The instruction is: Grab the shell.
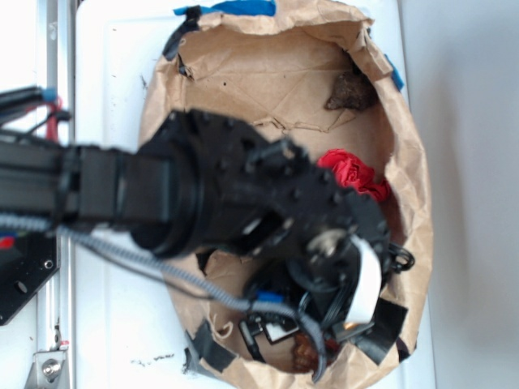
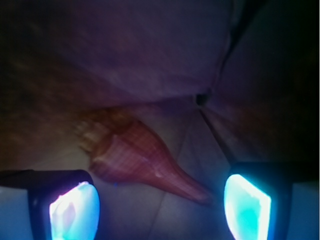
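Observation:
The robot's gripper will lift the shell from the paper nest, so it will grab the shell by its narrow tapering end (image 2: 174, 179).
In the wrist view the shell (image 2: 142, 160) lies on pale creased paper. It is orange-brown and ribbed, with its wide end to the left and its thin point to the lower right. My gripper (image 2: 160, 212) is open, and its two glowing pads (image 2: 75, 212) stand on either side of the shell's near edge without touching it. The shell's point ends close to the right pad. In the exterior view my gripper (image 1: 318, 336) hangs low over the front of the brown paper nest, and only a small orange-brown bit of the shell (image 1: 304, 352) shows under it.
The crumpled brown paper (image 1: 268, 73) forms a walled nest on the white table. A dark brown rough lump (image 1: 350, 91) lies at its back right, and a red crumpled object (image 1: 354, 174) at its right. Black tape pieces (image 1: 381, 324) sit along the front rim. The arm hides the nest's middle.

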{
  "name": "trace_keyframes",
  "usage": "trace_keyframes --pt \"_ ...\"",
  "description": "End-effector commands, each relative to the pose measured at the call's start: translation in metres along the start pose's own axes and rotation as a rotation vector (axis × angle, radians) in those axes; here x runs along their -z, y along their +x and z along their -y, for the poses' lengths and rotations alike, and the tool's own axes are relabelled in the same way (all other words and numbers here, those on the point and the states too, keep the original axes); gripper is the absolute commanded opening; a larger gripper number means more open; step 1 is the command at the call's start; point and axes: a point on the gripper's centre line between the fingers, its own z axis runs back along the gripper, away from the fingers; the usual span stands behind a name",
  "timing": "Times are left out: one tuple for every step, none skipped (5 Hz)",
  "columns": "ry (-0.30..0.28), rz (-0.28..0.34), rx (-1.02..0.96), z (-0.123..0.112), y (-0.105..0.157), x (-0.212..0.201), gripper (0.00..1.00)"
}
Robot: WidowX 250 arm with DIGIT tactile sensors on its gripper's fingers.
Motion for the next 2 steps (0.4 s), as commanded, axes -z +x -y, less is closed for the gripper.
trace_keyframes --pt "0.039 0.048 0.217 -0.001 0.025 -0.012 1.0" --pt "0.03 0.017 0.306 0.0 0.024 0.001 1.0"
